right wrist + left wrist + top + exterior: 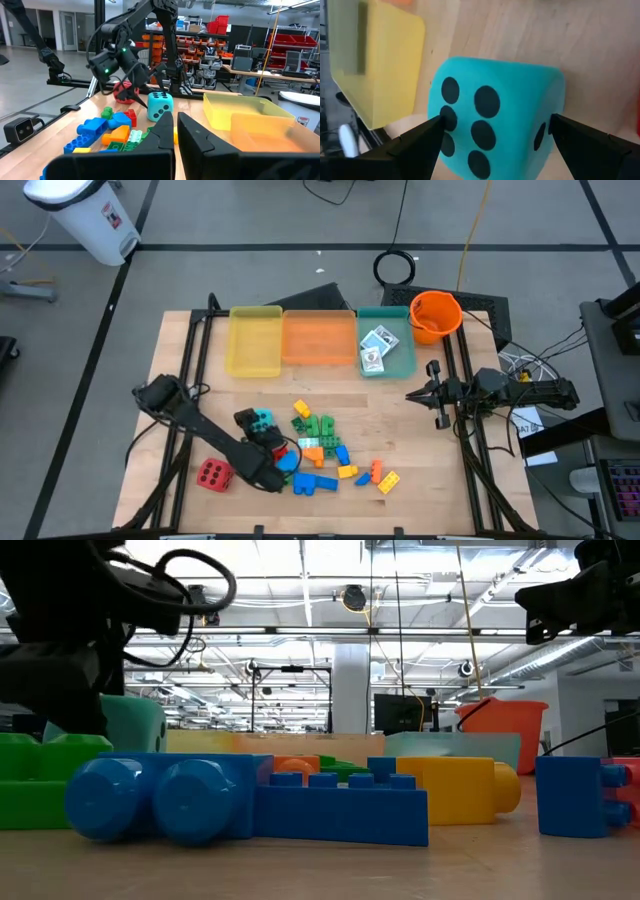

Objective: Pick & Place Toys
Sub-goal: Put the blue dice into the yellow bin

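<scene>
I should next use my left gripper to grab two adjoining dotted sides of the cyan die [490,125], so that it can go into the yellow tray [395,70].
The cyan die [490,125] with black dots rests on the table by one face, left of the brick pile [320,445]. My left gripper [262,435] is open and slants down over the die from the near side. One finger [427,135] stands on each side of it. The red die [213,474] sits near the left front corner. Three card packs [375,348] lie in the teal tray [400,362]. My right gripper [412,395] waits shut at the table's right edge, above the table. My left gripper has its two fingers on either side of the cyan die [160,106], near the die's upper part, slanting down from the table's near side. The die stands on the table. Whether the fingertips touch its sides, I cannot tell.
A yellow tray [255,340], an orange tray [318,338] and the teal tray stand in a row along the far edge. An orange bucket [435,315] is at the far right corner. Bare wood lies between the trays and the bricks.
</scene>
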